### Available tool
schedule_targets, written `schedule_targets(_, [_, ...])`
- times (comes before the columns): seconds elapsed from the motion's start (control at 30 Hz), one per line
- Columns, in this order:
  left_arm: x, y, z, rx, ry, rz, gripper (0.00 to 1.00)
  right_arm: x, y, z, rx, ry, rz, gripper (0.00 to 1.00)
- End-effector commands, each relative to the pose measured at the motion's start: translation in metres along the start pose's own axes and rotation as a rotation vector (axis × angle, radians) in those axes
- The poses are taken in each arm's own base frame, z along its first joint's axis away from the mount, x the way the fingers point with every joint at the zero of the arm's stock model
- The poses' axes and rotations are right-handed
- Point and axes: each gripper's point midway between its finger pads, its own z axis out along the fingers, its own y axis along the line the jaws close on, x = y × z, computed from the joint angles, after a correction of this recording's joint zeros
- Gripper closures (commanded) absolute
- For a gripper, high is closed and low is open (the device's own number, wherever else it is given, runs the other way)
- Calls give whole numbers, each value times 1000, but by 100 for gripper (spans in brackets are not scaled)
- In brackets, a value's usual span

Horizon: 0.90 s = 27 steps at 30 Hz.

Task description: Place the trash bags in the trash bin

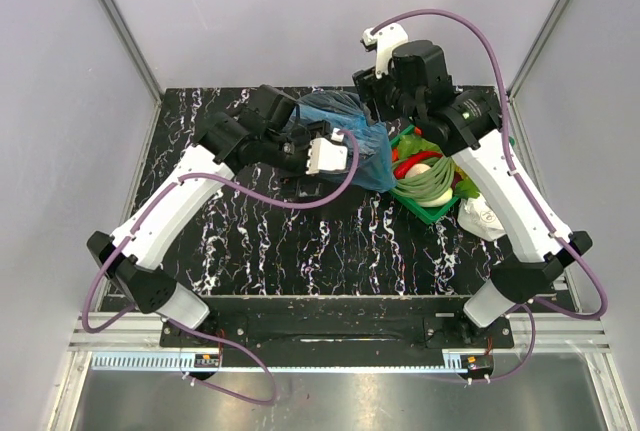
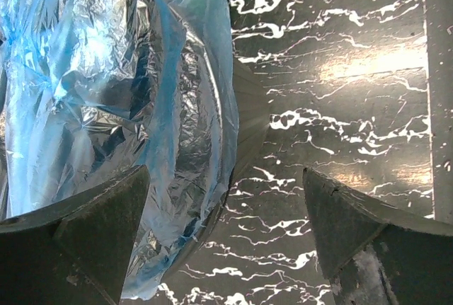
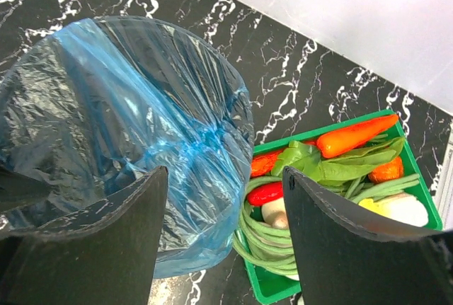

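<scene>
The trash bag has its rim fold (image 2: pixel 222 167) between my left gripper's fingers, one over the bag, one beyond the bin's side. It is now time to close on the bag.
A blue translucent trash bag (image 1: pixel 352 141) is draped over the black trash bin (image 1: pixel 322 189), lining its mouth and hanging down its outside. In the left wrist view the bag (image 2: pixel 106 85) covers the rim, and the bin's dark wall (image 2: pixel 248 124) shows beside it. In the right wrist view the bag (image 3: pixel 134 121) covers the whole bin. My left gripper (image 1: pixel 298 143) is at the bin's left side, open and empty (image 2: pixel 226 231), one finger (image 2: pixel 92 234) over the film. My right gripper (image 1: pixel 376 89) hovers above the bin's far right side, open and empty (image 3: pixel 223 238).
A green tray (image 1: pixel 432 213) of vegetables stands right of the bin, touching the bag's skirt; it also shows in the right wrist view (image 3: pixel 265 285). A white wrinkly plastic lump (image 1: pixel 483 217) lies right of the tray. Black marbled table (image 2: pixel 340 93) extends around; walls enclose it.
</scene>
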Motion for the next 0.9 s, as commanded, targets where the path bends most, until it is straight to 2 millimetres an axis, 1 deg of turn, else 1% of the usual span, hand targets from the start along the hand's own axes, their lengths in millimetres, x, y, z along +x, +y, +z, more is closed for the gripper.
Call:
schedule_targets(0.0, [-2, 14, -7, -69, 35, 82, 9, -14, -16, -15, 23, -62, 12, 29])
schedule_targets(0.07, [2, 16, -5, -78, 50, 81, 14, -13, -18, -14, 25, -61, 16, 29])
schedule_targets(0.2, [5, 16, -1, -71, 59, 77, 31, -9, -23, -11, 28, -53, 25, 29])
schedule_targets(0.4, [8, 14, 4, -55, 63, 66, 44, -4, -27, -10, 27, -46, 35, 30])
schedule_targets(0.6, [6, 14, 7, -46, 55, 60, 67, 2, -30, -8, 30, -36, 41, 30])
schedule_targets(0.67, [6, 11, 8, -35, 52, 53, 73, 4, -30, -7, 28, -32, 40, 30])
schedule_targets(0.7, [4, 10, 8, -30, 49, 55, 78, 4, -30, -7, 29, -30, 41, 30])
schedule_targets(0.87, [0, 11, 4, -34, 48, 57, 86, 9, -31, -5, 30, -19, 43, 30])
